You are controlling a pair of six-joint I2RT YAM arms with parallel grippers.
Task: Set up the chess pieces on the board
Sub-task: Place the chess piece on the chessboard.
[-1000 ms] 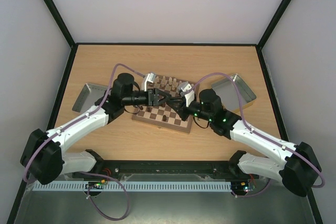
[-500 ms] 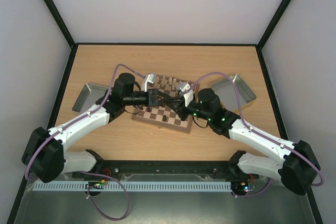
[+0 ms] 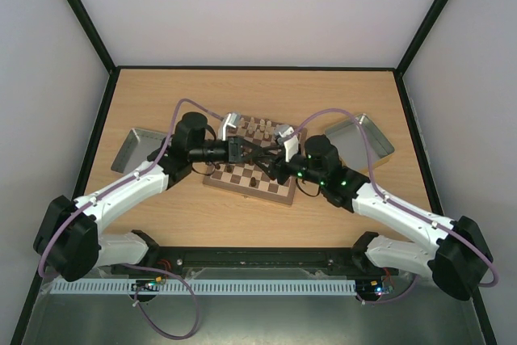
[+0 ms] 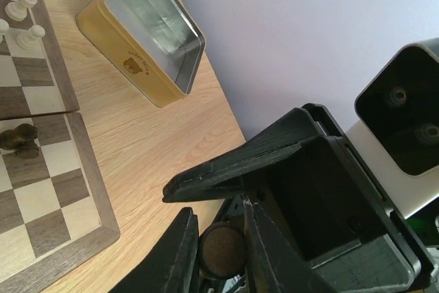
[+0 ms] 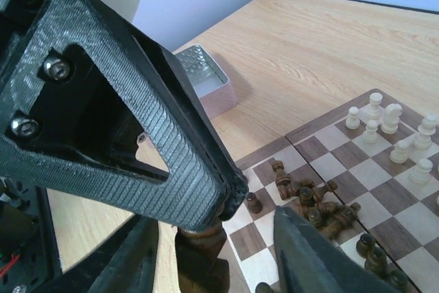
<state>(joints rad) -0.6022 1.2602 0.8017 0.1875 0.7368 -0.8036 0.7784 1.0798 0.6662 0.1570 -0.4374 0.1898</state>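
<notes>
I will next grab the dark brown piece with my right gripper by the end (image 5: 203,270) opposite its round base. The piece's base then stays free to stand on the board.
The board (image 3: 275,192) lies mid-table, with cream chess pieces (image 3: 260,127) standing along its far edge and dark ones (image 3: 254,181) near the front. Both grippers meet above it. My left gripper (image 3: 249,152) is shut on a dark brown piece; the left wrist view shows its round base (image 4: 223,250) clamped between the left gripper's (image 4: 219,221) fingers. My right gripper (image 3: 271,164) is open; in the right wrist view (image 5: 216,228) its jaws stand wide on either side of that piece (image 5: 202,252). A pile of dark pieces (image 5: 315,200) lies on the board.
A grey metal tray (image 3: 133,147) sits left of the board and another (image 3: 363,136) right of it. The right tray shows in the left wrist view (image 4: 147,32), the left tray in the right wrist view (image 5: 206,77). Pale walls enclose the table.
My right gripper has edged left toward the left gripper, closing in around the held piece. The left gripper has edged right slightly and keeps its grip.
</notes>
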